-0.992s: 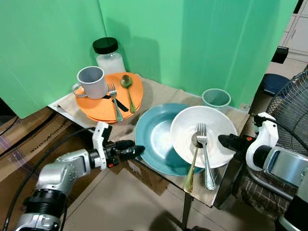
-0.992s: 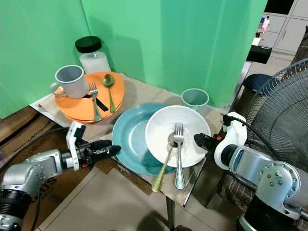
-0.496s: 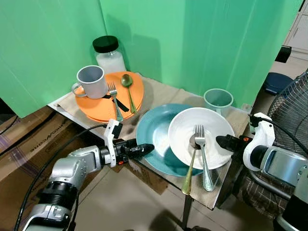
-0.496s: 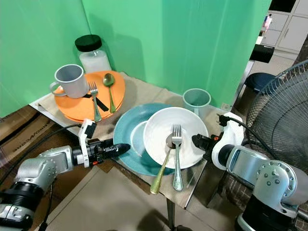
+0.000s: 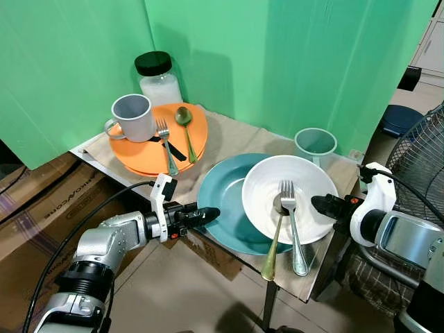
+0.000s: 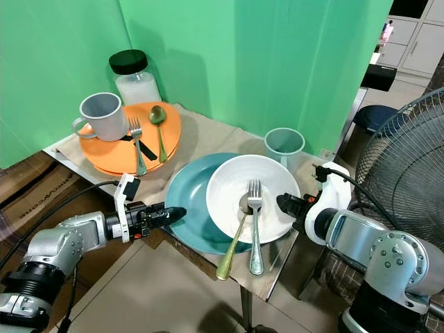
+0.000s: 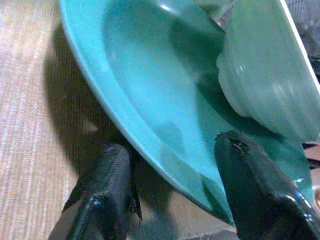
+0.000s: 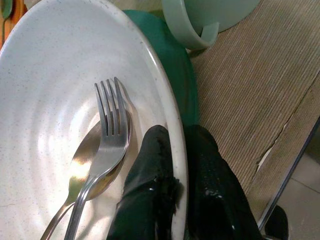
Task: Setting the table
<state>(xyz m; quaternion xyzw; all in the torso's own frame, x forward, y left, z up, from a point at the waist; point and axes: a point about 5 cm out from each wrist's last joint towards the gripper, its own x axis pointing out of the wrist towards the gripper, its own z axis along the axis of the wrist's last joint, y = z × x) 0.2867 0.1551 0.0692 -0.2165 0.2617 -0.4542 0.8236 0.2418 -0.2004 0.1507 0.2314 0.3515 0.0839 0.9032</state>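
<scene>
The white bowl covers the other half of the plate. My left gripper should next pinch the plate by its bare raised rim (image 5: 207, 199) (image 7: 165, 167).
A teal plate (image 5: 222, 201) lies on the small cloth-covered table (image 5: 236, 135), with a white bowl (image 5: 312, 180) held just above its right half. In the bowl lie a silver fork (image 5: 291, 215) and a gold spoon (image 5: 272, 250), handles sticking out over the front edge. My left gripper (image 5: 208, 212) is at the plate's left rim. It is open, with one finger (image 7: 107, 185) under the rim and the other over it. My right gripper (image 5: 320, 203) is shut on the bowl's right rim (image 8: 172, 115).
At the back left an orange plate (image 5: 139, 156) carries a grey mug (image 5: 133, 116), a fork and a gold spoon. A black-lidded jar (image 5: 158, 76) stands behind it. A pale green cup (image 5: 316, 144) sits behind the bowl. A fan (image 5: 423, 146) stands right and cardboard (image 5: 35, 201) left.
My left gripper has come in from the left until its fingers straddle the teal plate's rim. The right gripper has kept its hold on the bowl.
</scene>
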